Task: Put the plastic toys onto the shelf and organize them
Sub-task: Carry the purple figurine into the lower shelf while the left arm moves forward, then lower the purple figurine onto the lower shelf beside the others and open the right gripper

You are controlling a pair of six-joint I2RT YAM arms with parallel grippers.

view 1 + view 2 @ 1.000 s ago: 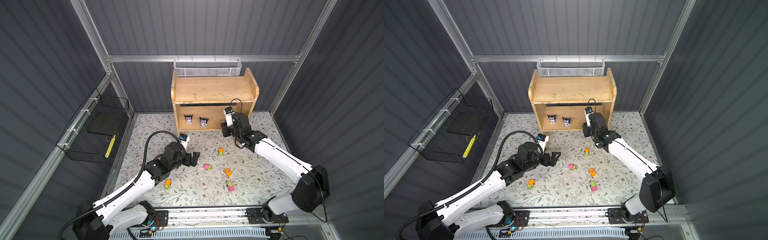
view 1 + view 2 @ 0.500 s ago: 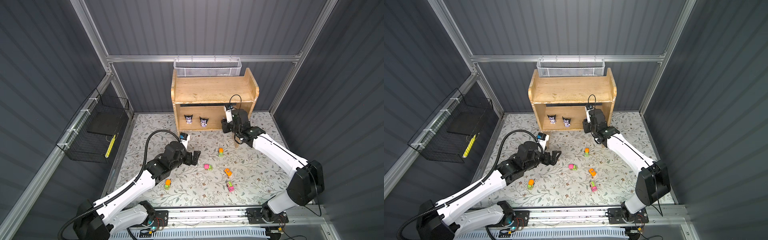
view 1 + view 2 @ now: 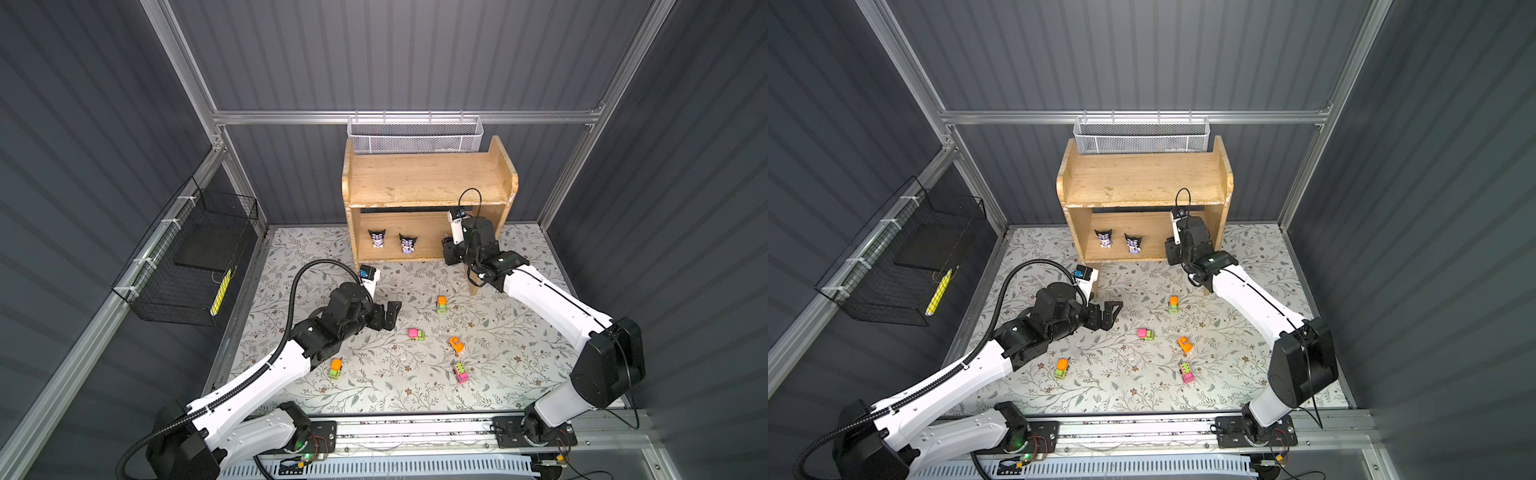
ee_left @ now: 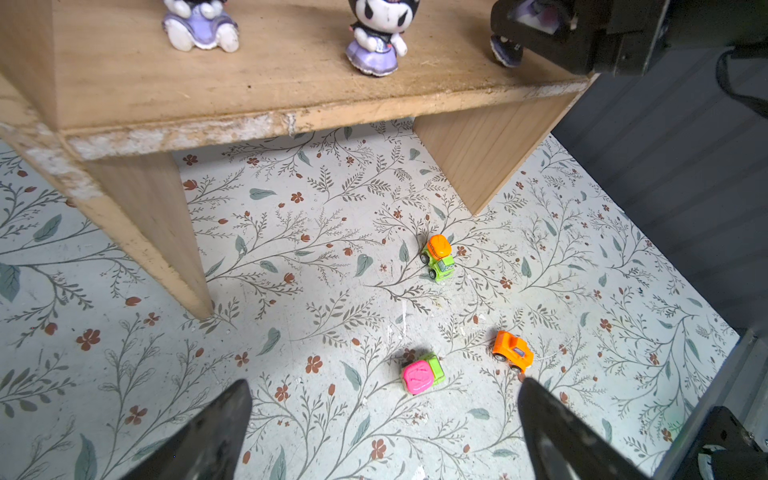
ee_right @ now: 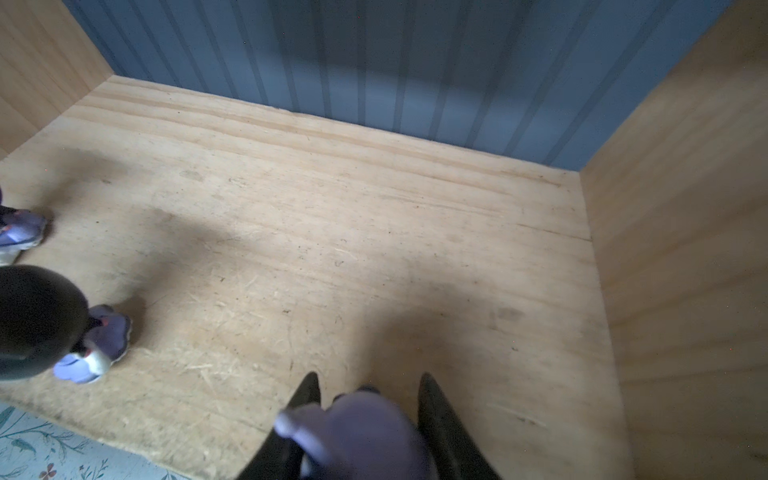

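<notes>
The third lilac figurine's base is low over flat, free board inside the shelf's front edge. It would land there if I opened my right gripper now.
The wooden shelf (image 3: 428,178) (image 3: 1142,178) stands at the back. Two black-and-lilac figurines (image 3: 377,239) (image 3: 407,243) stand on its lower tier. My right gripper (image 5: 369,378) reaches into that tier's right part (image 3: 451,253), shut on a third lilac figurine (image 5: 357,432) low over the board. Several neon cars lie on the floral mat: orange-green (image 3: 441,304), pink-green (image 3: 416,334), orange (image 3: 456,344), pink (image 3: 460,372), orange-green (image 3: 335,368). My left gripper (image 3: 390,313) (image 4: 384,384) hovers open over the mat, empty, just short of the pink-green car (image 4: 422,374).
A white mesh basket (image 3: 415,137) hangs behind the shelf's top board. A black wire basket (image 3: 187,266) is fixed to the left wall. The shelf's legs (image 4: 158,232) stand on the mat. Grey walls close in all around.
My right gripper has carried the figurine slightly forward in the lower tier. The left arm has stayed where it was.
</notes>
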